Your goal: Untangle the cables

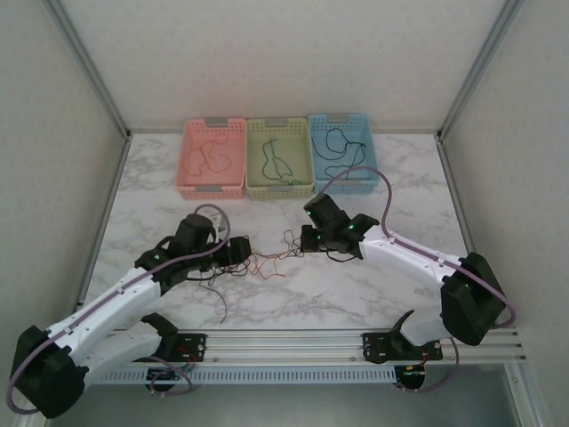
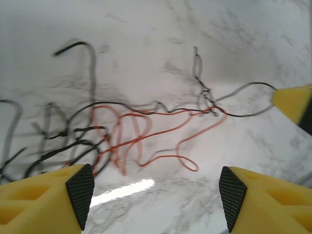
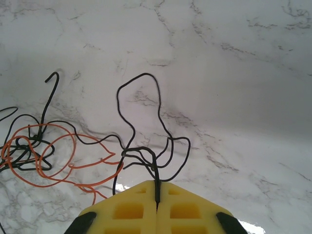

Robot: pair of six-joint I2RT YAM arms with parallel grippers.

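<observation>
The black cable can be pulled free after this: I should next grab only the red-orange cable with my left gripper, toward my right gripper's side.
A tangle of thin black cables (image 1: 222, 267) and a red-orange cable (image 1: 269, 261) lies on the marble table between my two grippers. My left gripper (image 1: 242, 252) is open just left of it; in the left wrist view its fingertips (image 2: 156, 195) stand wide apart over bare marble, with the red-orange cable (image 2: 146, 141) and black cable (image 2: 68, 148) lying ahead. My right gripper (image 1: 308, 240) is at the tangle's right end. Its fingertips (image 3: 157, 195) are shut on a black cable (image 3: 146, 122), whose loops run forward, with the red-orange cable (image 3: 58, 163) to the left.
Three baskets stand in a row at the back: pink (image 1: 189, 169), green (image 1: 253, 142) and blue (image 1: 366, 133), each holding a thin cable. A yellow finger of the right gripper (image 2: 295, 102) shows in the left wrist view. Metal frame posts flank the table.
</observation>
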